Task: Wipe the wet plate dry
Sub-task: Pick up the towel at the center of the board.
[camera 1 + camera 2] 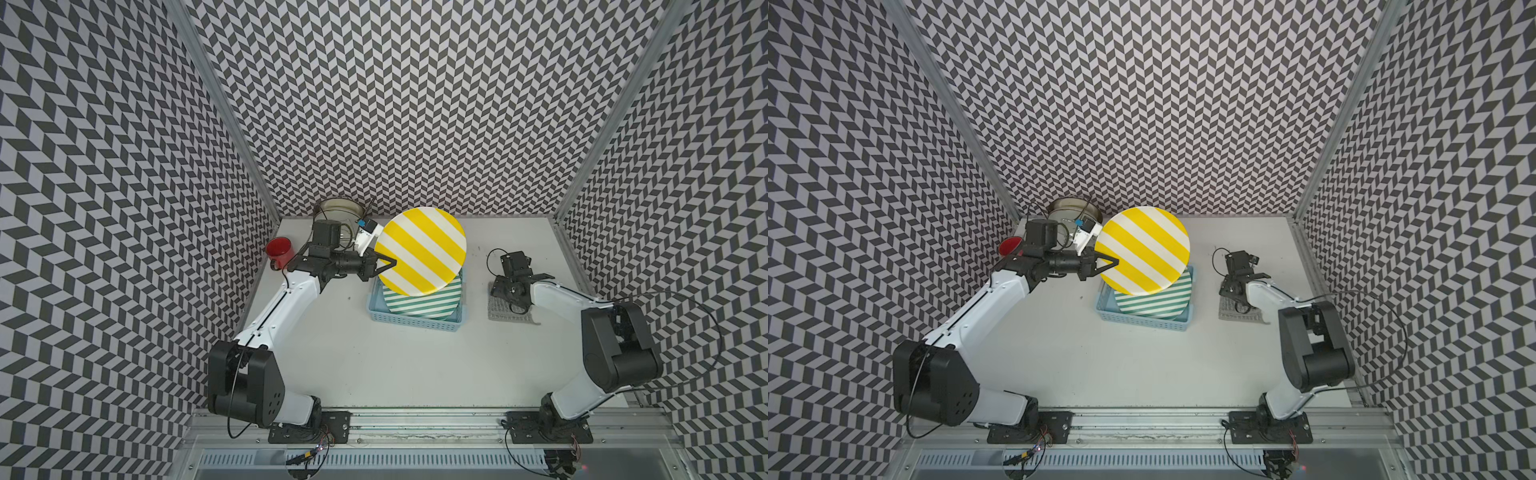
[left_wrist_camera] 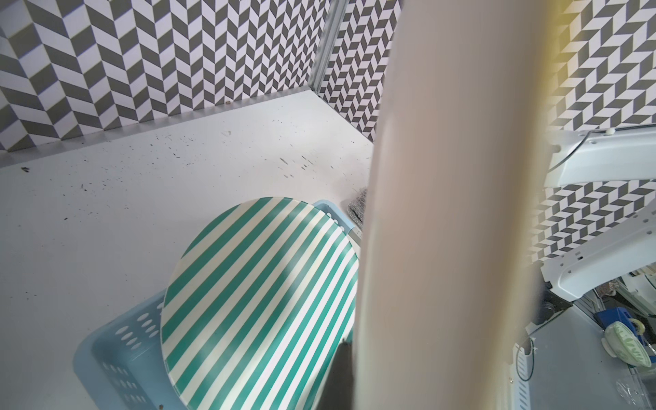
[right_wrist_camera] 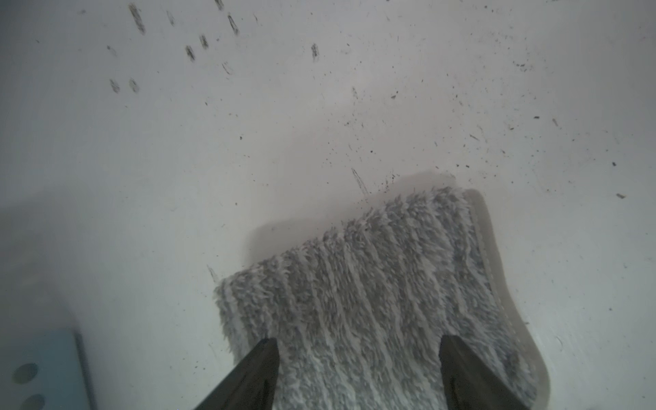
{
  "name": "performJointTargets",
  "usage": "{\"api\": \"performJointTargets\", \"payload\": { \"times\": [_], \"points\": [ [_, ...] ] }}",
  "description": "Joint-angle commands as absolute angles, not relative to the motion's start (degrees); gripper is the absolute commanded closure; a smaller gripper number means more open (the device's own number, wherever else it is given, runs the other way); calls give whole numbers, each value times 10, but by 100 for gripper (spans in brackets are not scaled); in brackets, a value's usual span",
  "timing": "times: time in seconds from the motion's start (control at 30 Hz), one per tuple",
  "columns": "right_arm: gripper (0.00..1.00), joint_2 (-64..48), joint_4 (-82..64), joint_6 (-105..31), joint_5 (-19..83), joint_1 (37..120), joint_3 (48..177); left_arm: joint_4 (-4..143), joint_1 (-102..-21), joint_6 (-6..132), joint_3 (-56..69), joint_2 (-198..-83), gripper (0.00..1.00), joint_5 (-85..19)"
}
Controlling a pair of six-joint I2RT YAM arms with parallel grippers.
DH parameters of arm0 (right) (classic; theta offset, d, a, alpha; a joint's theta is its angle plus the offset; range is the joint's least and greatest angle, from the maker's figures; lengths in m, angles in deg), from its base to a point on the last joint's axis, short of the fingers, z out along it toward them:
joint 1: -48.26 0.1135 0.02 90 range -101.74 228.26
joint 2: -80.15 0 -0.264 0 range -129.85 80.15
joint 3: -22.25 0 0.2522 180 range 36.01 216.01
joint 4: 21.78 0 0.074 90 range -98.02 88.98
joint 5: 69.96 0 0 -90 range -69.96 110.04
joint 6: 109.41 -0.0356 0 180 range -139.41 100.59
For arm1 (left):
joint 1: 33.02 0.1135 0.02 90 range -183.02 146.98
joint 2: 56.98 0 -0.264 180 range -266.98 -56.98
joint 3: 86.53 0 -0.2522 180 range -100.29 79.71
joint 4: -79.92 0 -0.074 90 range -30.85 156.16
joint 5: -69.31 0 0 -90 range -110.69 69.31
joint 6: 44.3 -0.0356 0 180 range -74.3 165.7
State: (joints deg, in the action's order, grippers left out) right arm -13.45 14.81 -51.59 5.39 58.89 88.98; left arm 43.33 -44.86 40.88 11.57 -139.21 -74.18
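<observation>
I should grab the grey cloth [image 1: 513,313] next with my right gripper, from above and inside the cloth's edges. Then bunched cloth will cover my fingers to wipe the plate.
A yellow-and-white striped plate [image 1: 422,249] [image 1: 1144,249] is held tilted in the air above the blue basket, seen in both top views. My left gripper [image 1: 384,266] is shut on its left rim. In the left wrist view the plate [image 2: 451,213] is a wide pale band close to the lens, with one dark finger [image 2: 342,376] against it. A grey fluffy cloth [image 1: 513,313] [image 3: 372,277] lies flat on the table at the right. My right gripper [image 3: 358,342] points down right over it, open, with its two fingertips spread across the pile and holding nothing.
A green-and-white striped plate [image 1: 419,305] [image 2: 255,301] lies in the blue basket [image 1: 411,324] under the lifted plate. A red mug [image 1: 280,249] and a metal pot [image 1: 338,210] stand at the back left. Patterned walls enclose the table on three sides.
</observation>
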Motion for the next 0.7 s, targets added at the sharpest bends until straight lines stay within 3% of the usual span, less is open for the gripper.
{"api": "performJointTargets", "payload": {
  "times": [0.0, 0.27, 0.37, 0.5, 0.63, 0.67],
  "points": [
    [25, -152, 146, -522, 37, 588, 884, 482, -439, 422, 120, -1365, 100, -745],
    [24, -202, 129, -521, 64, 596, 872, 499, -430, 425, 140, -1350, 100, -721],
    [32, -217, 137, -520, 70, 607, 874, 500, -428, 431, 137, -1357, 100, -714],
    [60, -201, 119, -516, 72, 611, 860, 503, -428, 430, 144, -1359, 100, -707],
    [100, -187, 117, -518, 65, 610, 862, 524, -419, 438, 172, -1343, 100, -702],
    [100, -174, 117, -518, 67, 609, 862, 525, -416, 439, 173, -1341, 100, -703]
  ]
}}
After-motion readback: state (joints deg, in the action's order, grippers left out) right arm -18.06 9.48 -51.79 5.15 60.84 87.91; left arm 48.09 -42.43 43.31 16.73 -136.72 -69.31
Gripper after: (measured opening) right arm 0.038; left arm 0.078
